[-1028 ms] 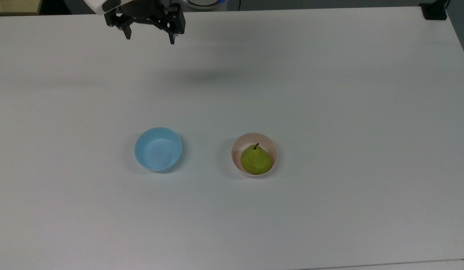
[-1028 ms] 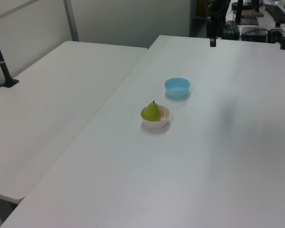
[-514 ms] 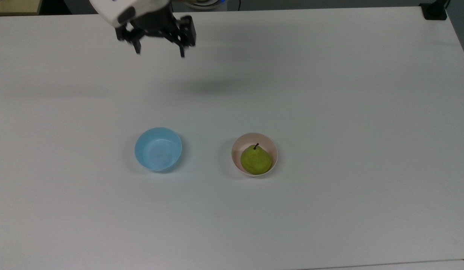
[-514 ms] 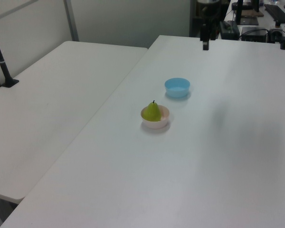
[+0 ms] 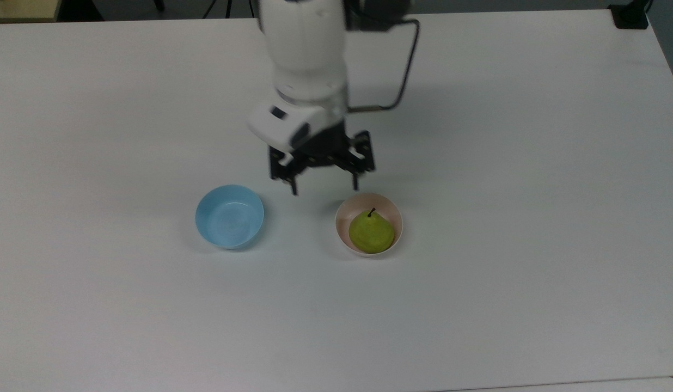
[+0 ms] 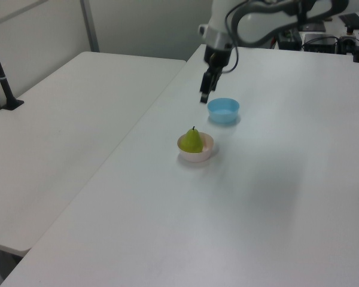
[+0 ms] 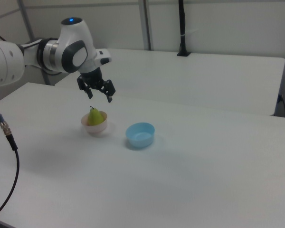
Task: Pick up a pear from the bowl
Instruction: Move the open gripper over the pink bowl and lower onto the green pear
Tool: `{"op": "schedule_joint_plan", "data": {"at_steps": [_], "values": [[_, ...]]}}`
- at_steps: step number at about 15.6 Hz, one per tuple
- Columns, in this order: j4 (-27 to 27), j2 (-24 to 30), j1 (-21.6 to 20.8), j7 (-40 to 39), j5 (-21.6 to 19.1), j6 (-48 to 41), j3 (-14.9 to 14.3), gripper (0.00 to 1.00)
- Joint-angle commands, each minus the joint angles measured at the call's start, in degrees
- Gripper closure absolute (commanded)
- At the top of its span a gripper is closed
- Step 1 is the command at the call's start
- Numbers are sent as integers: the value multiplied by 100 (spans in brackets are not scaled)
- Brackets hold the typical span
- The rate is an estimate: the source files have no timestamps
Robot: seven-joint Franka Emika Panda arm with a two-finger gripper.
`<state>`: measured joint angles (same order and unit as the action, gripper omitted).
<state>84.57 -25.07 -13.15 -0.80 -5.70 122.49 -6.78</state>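
Note:
My gripper will next pick the yellow-green pear out of the pale pink bowl (image 6: 198, 156). It will grab the pear by its round body (image 6: 192, 143).
A yellow-green pear (image 5: 371, 232) (image 6: 193, 140) (image 7: 95, 116) with a dark stem sits upright in the pale pink bowl (image 5: 351, 206) (image 6: 198, 156) (image 7: 94, 128) near the middle of the white table. My gripper (image 5: 324, 190) (image 6: 203, 97) (image 7: 99, 97) hangs open above the table, its black fingers pointing down and holding nothing. In the top view it is just above and to the left of the pink bowl, between the two bowls. In the right view it hovers a little above the pear's stem.
A light blue bowl (image 5: 229, 216) (image 6: 223, 110) (image 7: 140, 135) stands empty beside the pink one, on the top view's left. A cable (image 5: 404, 71) trails from the arm. A second white table (image 6: 66, 119) adjoins this one, with a black post (image 7: 182, 28) clamped to it.
The arm has swept from the table's far edge toward the bowls, and the gripper has come down close to the pink bowl. Its fingers stay open. Pear and bowls have not moved.

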Motion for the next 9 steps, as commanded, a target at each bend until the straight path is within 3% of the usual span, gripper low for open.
{"op": "schedule_joint_plan", "data": {"at_steps": [1,3,6,9], "values": [[-555,-638,-477,45,-142,178,-201,0],[-687,-937,-679,54,-133,336,-218,0],[-785,-1324,-1022,62,-142,635,-542,0],[-749,-1448,-1058,-121,-133,698,-649,8]]}}
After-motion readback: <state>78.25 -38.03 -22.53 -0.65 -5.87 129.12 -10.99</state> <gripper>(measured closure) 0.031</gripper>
